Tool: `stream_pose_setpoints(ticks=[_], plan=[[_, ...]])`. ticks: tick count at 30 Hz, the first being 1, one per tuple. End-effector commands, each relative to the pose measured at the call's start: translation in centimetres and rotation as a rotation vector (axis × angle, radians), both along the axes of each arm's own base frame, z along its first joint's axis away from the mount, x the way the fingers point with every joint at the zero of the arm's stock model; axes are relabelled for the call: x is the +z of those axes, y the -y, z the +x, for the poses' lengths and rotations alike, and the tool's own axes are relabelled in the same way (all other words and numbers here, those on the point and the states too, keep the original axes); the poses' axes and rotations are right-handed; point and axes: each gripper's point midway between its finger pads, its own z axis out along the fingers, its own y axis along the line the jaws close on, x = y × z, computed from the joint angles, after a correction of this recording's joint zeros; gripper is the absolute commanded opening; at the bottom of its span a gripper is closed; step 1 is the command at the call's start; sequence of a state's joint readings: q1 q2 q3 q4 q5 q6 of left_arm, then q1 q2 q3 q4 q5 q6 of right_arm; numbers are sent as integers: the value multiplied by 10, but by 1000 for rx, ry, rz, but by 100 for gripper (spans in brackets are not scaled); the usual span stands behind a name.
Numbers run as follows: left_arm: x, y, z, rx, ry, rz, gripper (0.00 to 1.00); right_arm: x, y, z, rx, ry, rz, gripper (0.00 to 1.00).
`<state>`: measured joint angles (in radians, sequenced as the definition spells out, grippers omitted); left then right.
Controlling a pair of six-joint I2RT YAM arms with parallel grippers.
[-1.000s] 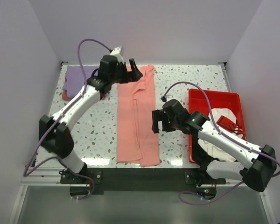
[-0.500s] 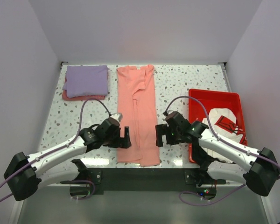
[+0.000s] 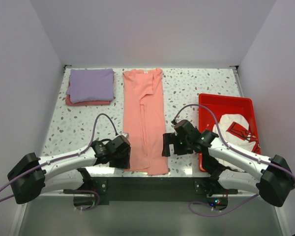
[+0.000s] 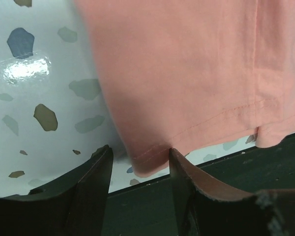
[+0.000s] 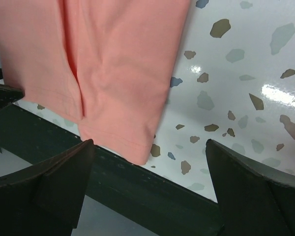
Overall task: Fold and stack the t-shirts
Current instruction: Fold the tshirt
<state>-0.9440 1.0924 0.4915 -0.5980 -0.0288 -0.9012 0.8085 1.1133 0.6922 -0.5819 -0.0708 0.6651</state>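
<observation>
My left gripper would leave the t-shirt lying there if I lifted it now. My fingers are apart around the salmon-pink t-shirt's hem corner.
A salmon-pink t-shirt (image 3: 145, 118), folded lengthwise into a long strip, lies down the middle of the table from the far edge to the near edge. My left gripper (image 3: 125, 158) is at its near left corner. In the left wrist view (image 4: 140, 167) the jaws stand open around that hem corner (image 4: 147, 162). My right gripper (image 3: 167, 146) is wide open above the near right corner (image 5: 132, 142), not touching it. A folded lavender-purple t-shirt (image 3: 91, 84) lies on a folded pink one (image 3: 86, 102) at the far left.
A red tray (image 3: 206, 101) at the right holds a crumpled white shirt with a red print (image 3: 236, 129). The dark rail of the table's front edge (image 5: 137, 196) runs right below both grippers. The walls close in the table on three sides.
The left arm swung from the shirt's far end to its near left corner and lowered around the hem. The right gripper crept a little toward the near edge.
</observation>
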Motion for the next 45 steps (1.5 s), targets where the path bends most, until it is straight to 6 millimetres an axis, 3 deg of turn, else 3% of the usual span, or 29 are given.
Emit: stream_pose_setpoints(ticks=[1,3,9,18,28,35,45], plan=[[-7,-4,-2,-4,-8,27,54,-5,-5,0,-14,-16,27,99],[-8,-2,-3,-15,-12,23,48,-9,-6,-3,-11,-31,32,99],[-7,-3,-9,-27,-32,16,13,-19,2,-11,-27,-62,-15,99],[-6,-9,-19,-23,-66,14,10,-34,-13,-30,11,-126,-37,97],[-1,-7,-23,-14,-81,-13,7,-39,-33,-80,84,-240,5,84],[-1,-4,-24,-16,-82,-36,7,-54,-39,-88,87,-266,20,69],[6,1,-20,-2,-60,-68,4,-61,-47,-82,88,-249,27,33]])
